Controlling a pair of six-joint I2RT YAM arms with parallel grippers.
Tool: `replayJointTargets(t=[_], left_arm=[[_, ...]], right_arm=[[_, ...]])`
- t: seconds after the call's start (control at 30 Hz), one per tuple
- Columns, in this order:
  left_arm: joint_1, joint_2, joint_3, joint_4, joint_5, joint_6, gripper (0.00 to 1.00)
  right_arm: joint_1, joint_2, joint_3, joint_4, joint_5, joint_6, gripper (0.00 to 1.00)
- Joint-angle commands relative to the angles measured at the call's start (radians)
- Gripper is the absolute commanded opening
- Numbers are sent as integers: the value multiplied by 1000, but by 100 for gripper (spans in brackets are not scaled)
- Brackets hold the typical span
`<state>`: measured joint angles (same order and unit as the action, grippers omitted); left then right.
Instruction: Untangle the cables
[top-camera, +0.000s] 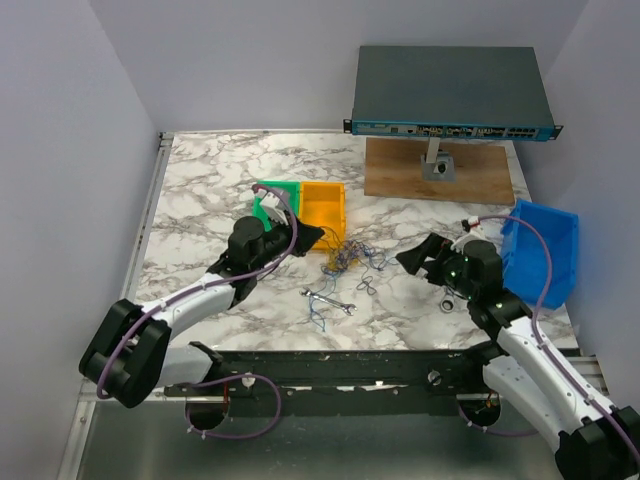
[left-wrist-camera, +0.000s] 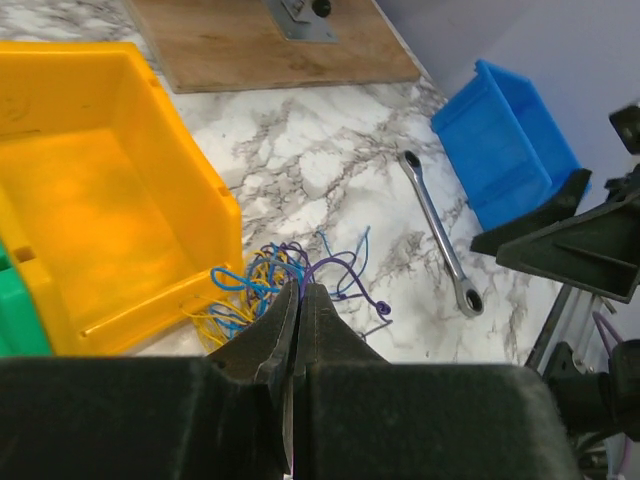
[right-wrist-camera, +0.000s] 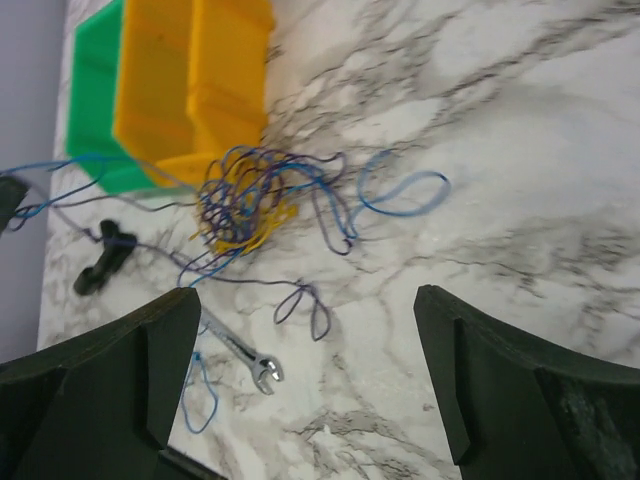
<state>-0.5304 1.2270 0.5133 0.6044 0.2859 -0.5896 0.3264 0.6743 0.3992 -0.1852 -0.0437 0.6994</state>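
Observation:
I will untangle the cables by next grabbing their purple parts with my right gripper, on the side of the cable heap that faces away from my left gripper.
The cables (top-camera: 345, 258) are a tangled bunch of thin blue, purple and yellow wires lying in front of the yellow bin (top-camera: 323, 205). They also show in the left wrist view (left-wrist-camera: 262, 285) and the right wrist view (right-wrist-camera: 250, 195). Loose loops trail from the bunch toward the table's near edge (right-wrist-camera: 315, 305). My left gripper (top-camera: 318, 236) sits at the bunch's left edge, shut, with a purple strand (left-wrist-camera: 335, 265) running into its closed tips (left-wrist-camera: 300, 288). My right gripper (top-camera: 418, 258) is wide open and empty, right of the bunch (right-wrist-camera: 305, 310).
A small steel wrench (top-camera: 330, 298) lies among the trailing wires near the front. A ratchet wrench (left-wrist-camera: 440, 235) lies by the blue bin (top-camera: 545, 250) at the right. A green bin (top-camera: 272, 195) adjoins the yellow one. A network switch (top-camera: 450, 90) stands on a wooden board (top-camera: 400, 175) behind.

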Motion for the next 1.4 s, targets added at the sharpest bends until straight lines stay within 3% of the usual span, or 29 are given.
replayJointTargets(t=[0.0, 0.2, 0.37, 0.57, 0.87, 0.93, 1.03, 1.07, 1.1, 1.37], left_arm=[[-16, 38, 47, 9, 63, 37, 0], [-17, 17, 35, 14, 52, 49, 0], [-21, -3, 33, 7, 52, 60, 0], [-32, 14, 46, 5, 68, 66, 0], [-37, 5, 35, 2, 39, 77, 0], [-36, 5, 37, 1, 41, 79, 0], [-37, 2, 37, -2, 40, 80, 0], [-37, 0, 37, -8, 33, 82, 0], [-39, -1, 37, -13, 25, 84, 0], [-34, -46, 13, -74, -138, 84, 0]], right_arm=[[2, 82, -2, 175, -315, -113, 100], [6, 269, 93, 175, -247, -164, 93], [22, 439, 159, 291, -220, -156, 92], [151, 679, 311, 261, -114, -241, 91], [216, 992, 462, 262, -173, -359, 84], [223, 1023, 459, 288, -161, -356, 67], [222, 999, 424, 325, -24, -327, 15], [223, 976, 411, 326, 32, -309, 5], [223, 955, 396, 331, 110, -297, 1], [223, 572, 146, 392, 638, -144, 1]])
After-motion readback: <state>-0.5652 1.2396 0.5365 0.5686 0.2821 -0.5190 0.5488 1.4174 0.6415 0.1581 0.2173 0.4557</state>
